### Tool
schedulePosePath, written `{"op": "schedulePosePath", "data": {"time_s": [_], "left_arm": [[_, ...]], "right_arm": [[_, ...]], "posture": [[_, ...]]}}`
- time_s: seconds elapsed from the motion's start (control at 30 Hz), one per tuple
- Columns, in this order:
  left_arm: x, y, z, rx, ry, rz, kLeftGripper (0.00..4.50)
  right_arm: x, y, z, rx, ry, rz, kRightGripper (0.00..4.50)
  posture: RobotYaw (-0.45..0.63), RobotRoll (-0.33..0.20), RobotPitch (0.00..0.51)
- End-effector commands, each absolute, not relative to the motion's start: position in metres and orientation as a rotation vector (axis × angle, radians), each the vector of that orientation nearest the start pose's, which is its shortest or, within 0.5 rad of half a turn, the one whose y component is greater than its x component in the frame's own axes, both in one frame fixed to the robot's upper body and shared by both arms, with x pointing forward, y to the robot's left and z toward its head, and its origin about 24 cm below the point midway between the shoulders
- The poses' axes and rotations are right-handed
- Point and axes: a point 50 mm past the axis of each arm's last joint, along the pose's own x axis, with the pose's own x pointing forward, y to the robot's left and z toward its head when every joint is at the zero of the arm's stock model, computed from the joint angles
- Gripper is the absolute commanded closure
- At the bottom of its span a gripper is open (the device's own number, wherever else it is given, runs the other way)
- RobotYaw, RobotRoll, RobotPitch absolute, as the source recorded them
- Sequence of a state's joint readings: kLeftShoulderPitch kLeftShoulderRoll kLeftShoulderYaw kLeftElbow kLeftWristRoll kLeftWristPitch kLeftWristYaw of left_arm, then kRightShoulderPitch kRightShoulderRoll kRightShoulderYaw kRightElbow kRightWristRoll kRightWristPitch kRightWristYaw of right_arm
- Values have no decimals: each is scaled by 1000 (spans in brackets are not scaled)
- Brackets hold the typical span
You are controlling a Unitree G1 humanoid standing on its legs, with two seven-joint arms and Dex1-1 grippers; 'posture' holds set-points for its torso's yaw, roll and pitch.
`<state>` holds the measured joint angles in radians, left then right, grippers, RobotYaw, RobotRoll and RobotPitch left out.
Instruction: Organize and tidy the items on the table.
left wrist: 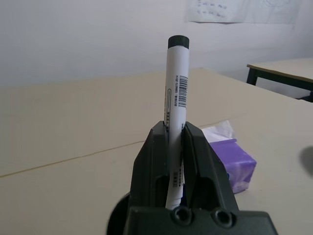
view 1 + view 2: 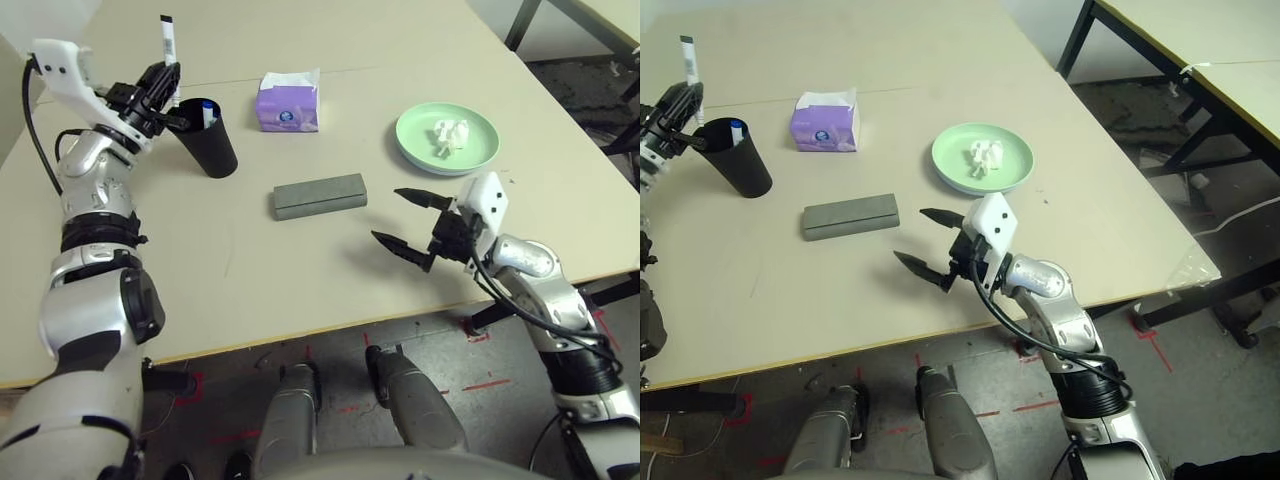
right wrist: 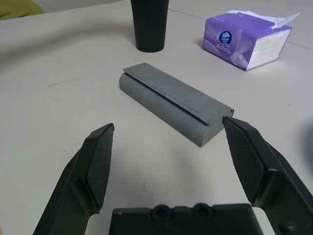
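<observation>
I should let go of the black-capped marker with my left gripper, because the marker is upright with its lower end over the black cup's open top.
My left gripper is raised at the far left, just above the rim of the black cup. It is shut on a white marker with a black cap, which it holds upright. A blue-capped marker stands inside the cup. In the middle of the table lies the grey glasses case, closed. My right gripper hovers just right of the case, open and empty, with its fingers pointing at the case's near end. A crumpled white tissue rests on the green plate.
The purple tissue box stands behind the case, right of the cup. The table's right edge runs close behind the green plate. A second, dark-legged table stands beyond it on the right, with floor between the two.
</observation>
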<state>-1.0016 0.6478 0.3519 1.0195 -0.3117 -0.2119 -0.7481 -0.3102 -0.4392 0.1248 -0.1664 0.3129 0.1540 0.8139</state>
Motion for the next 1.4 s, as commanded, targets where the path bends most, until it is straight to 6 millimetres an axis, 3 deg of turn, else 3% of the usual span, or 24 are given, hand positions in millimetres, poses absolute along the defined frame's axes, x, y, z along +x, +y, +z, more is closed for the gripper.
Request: {"op": "schedulePosePath", "data": {"time_s": [0.03, 0.23, 0.63, 0.87, 1.03, 1.13, 1.27, 1.4], "left_arm": [[367, 307, 230, 79, -399, -261, 4213], [364, 312, 227, 80, -391, -240, 4213], [357, 328, 235, 89, -398, -191, 50], [354, 333, 240, 80, -409, -176, 50], [345, 343, 249, 65, -442, -164, 50], [324, 368, 259, 43, -483, -73, 50], [288, 397, 232, 64, -398, 16, 50], [250, 404, 200, 89, -309, 83, 50]], "right_arm": [[271, -136, 143, -257, -187, 1042, 0], [272, -137, 144, -263, -187, 1042, 0], [276, -136, 145, -269, -190, 1054, 0], [278, -133, 146, -247, -202, 1059, 0], [283, -134, 165, -170, -284, 984, 0], [290, -162, 185, -115, -340, 738, 0], [285, -215, 180, -165, -304, 438, 0], [268, -259, 163, -240, -235, 198, 0]], "posture": [[-226, 0, 209], [-221, 0, 209], [-205, 0, 211], [-195, 0, 211], [-197, 0, 212], [-193, 0, 223], [-186, 0, 238], [-178, 0, 257]]}}
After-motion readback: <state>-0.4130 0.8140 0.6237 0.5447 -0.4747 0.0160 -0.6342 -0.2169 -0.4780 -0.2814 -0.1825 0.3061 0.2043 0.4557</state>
